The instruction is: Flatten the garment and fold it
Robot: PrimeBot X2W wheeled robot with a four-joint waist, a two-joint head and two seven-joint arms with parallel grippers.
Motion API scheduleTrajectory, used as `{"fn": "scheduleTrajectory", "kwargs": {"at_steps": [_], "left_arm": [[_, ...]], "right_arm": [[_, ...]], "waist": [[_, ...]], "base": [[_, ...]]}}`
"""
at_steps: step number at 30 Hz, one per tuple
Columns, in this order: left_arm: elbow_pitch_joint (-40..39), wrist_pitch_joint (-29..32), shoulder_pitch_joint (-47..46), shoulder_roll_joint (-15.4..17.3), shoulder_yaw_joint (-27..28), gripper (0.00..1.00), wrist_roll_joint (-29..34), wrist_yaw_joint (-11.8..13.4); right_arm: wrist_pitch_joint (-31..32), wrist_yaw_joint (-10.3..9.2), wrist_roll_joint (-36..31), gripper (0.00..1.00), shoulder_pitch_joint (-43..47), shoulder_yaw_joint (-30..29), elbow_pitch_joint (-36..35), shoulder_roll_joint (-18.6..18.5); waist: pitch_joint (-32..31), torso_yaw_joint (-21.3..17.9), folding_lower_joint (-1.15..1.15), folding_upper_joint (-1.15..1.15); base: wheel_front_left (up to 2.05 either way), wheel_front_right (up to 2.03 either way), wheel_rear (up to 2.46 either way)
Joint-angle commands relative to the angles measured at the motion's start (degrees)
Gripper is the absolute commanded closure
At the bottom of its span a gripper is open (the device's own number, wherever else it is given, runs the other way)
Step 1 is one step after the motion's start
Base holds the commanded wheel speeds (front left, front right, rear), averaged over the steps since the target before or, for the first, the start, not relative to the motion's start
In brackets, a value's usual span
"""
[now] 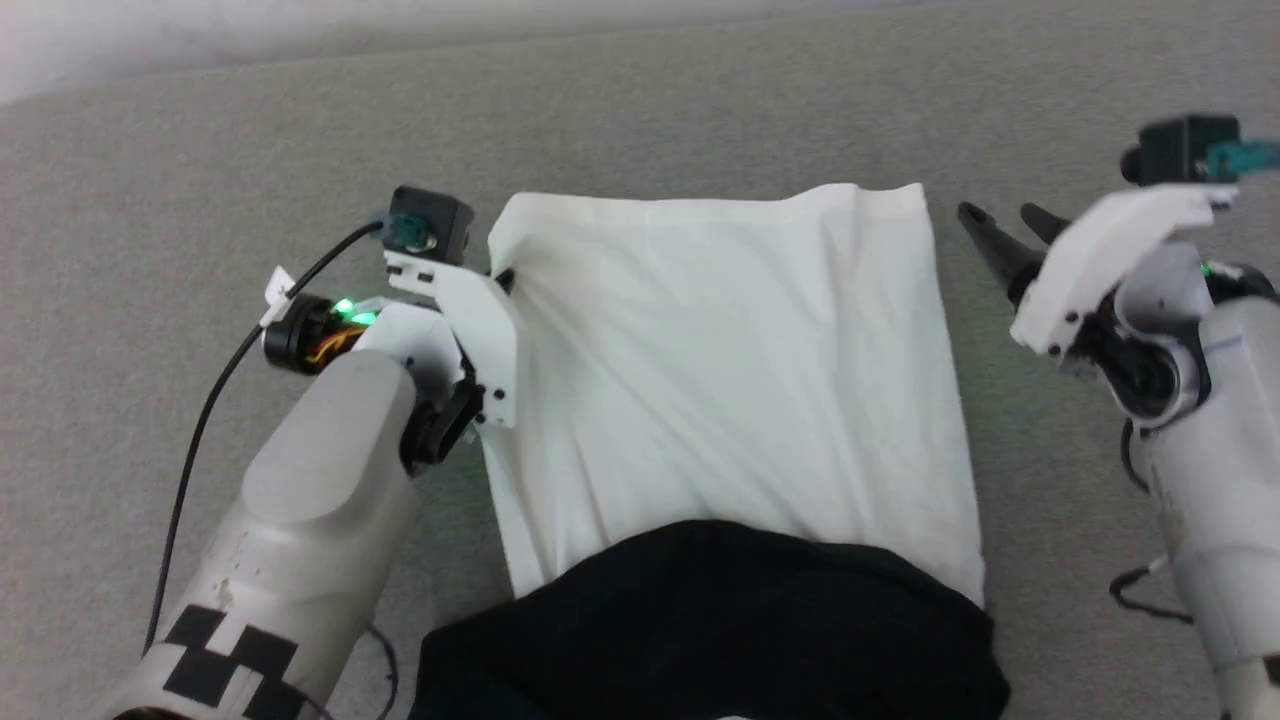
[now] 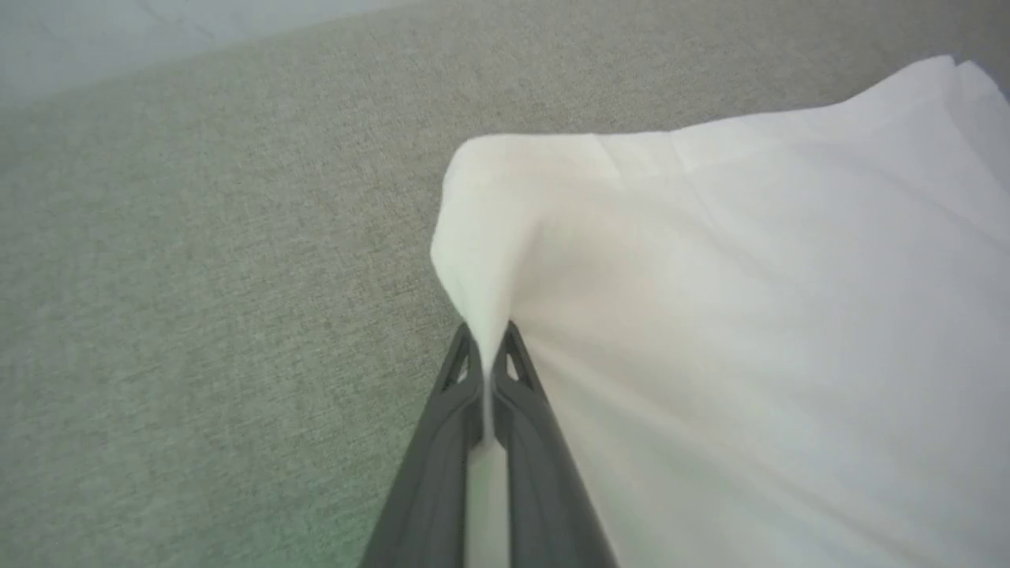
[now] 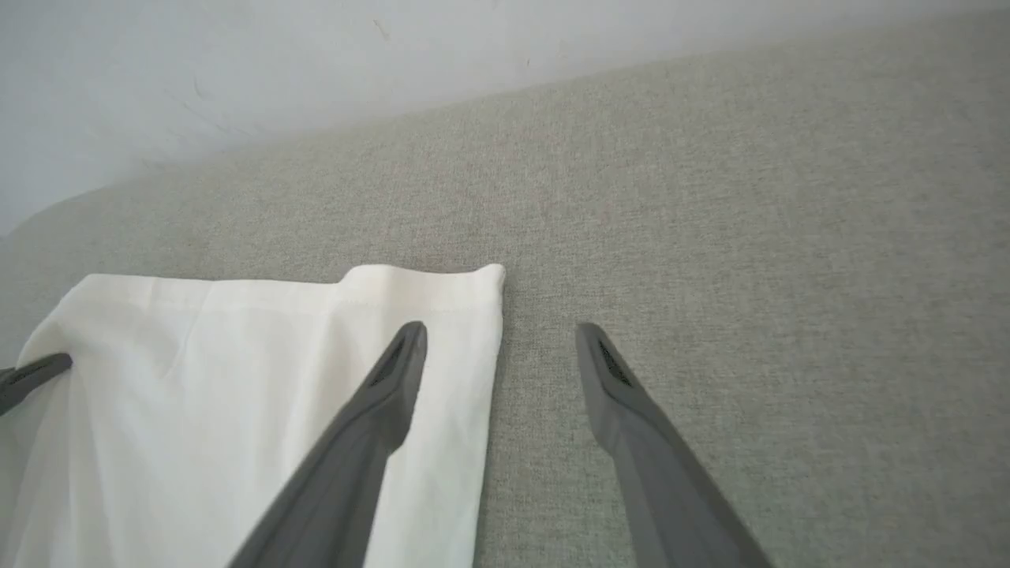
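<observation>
The garment needs the white body folded over, so my right gripper should grab the garment by its hem corner next.
The garment lies on a grey-green fabric surface, white body stretching away from me, black part nearest me. My left gripper is shut on the white cloth at the garment's far left corner. In the left wrist view the two dark fingers pinch a raised fold of the garment. My right gripper is open, hovering just right of the far right corner. In the right wrist view its fingers straddle the garment's right edge, with nothing between them.
The grey-green fabric surface extends on all sides of the garment. A pale wall runs along its far edge. A black cable trails from my left wrist over the surface.
</observation>
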Motion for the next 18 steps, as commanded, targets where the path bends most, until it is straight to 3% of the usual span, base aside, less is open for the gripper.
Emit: {"fn": "scheduleTrajectory", "kwargs": {"at_steps": [1, 10, 13, 14, 15, 16, 18], "left_arm": [[-0.7, -0.8, -1.4, -0.2, 0.1, 1.00, 0.4, 0.4], [-4.3, -2.0, -3.6, -1.6, -1.0, 1.00, 0.8, 0.5], [-5.0, -2.3, -3.8, -1.6, -1.2, 1.00, 0.8, 0.5], [-5.1, -2.4, -3.7, -1.6, -1.2, 1.00, 0.8, 0.5], [-5.1, -2.3, -3.7, -1.6, -1.3, 1.00, 0.7, 0.6], [-5.1, -2.3, -3.6, -1.6, -1.4, 1.00, 0.7, 0.6], [-5.2, -2.2, -3.5, -1.5, -1.5, 1.00, 0.6, 0.6]], "right_arm": [[1.3, -0.05, 0.8, 0.00, -2.0, 0.9, 1.6, -0.3], [8.3, -0.05, 0.9, 0.00, -12.9, 7.7, 16.0, -1.8], [14.1, -0.05, 2.0, 0.00, -13.9, 10.1, 20.6, -1.3], [16.4, -0.05, 2.4, 0.07, -14.0, 10.8, 22.1, -1.2], [18.9, -0.05, 2.7, 0.91, -14.0, 11.4, 23.6, -1.0], [21.5, -0.05, 3.3, 1.00, -14.0, 11.9, 24.9, -0.8], [24.6, -0.05, 4.0, 1.00, -14.5, 12.5, 26.3, -0.8]], "waist": [[2.5, 2.7, -0.02, -0.01], [6.2, 5.7, -0.02, -0.01], [6.7, 5.9, -0.02, -0.01], [6.8, 6.0, -0.02, -0.01], [6.7, 6.1, -0.02, -0.01], [6.6, 6.1, -0.02, -0.01], [6.6, 6.1, -0.02, -0.01]], "base": [[0.00, 0.00, 0.00], [0.00, 0.00, 0.00], [0.00, 0.00, 0.00], [0.00, 0.00, 0.00], [0.00, 0.00, 0.00], [0.00, 0.00, 0.00], [0.00, 0.00, 0.00]]}}
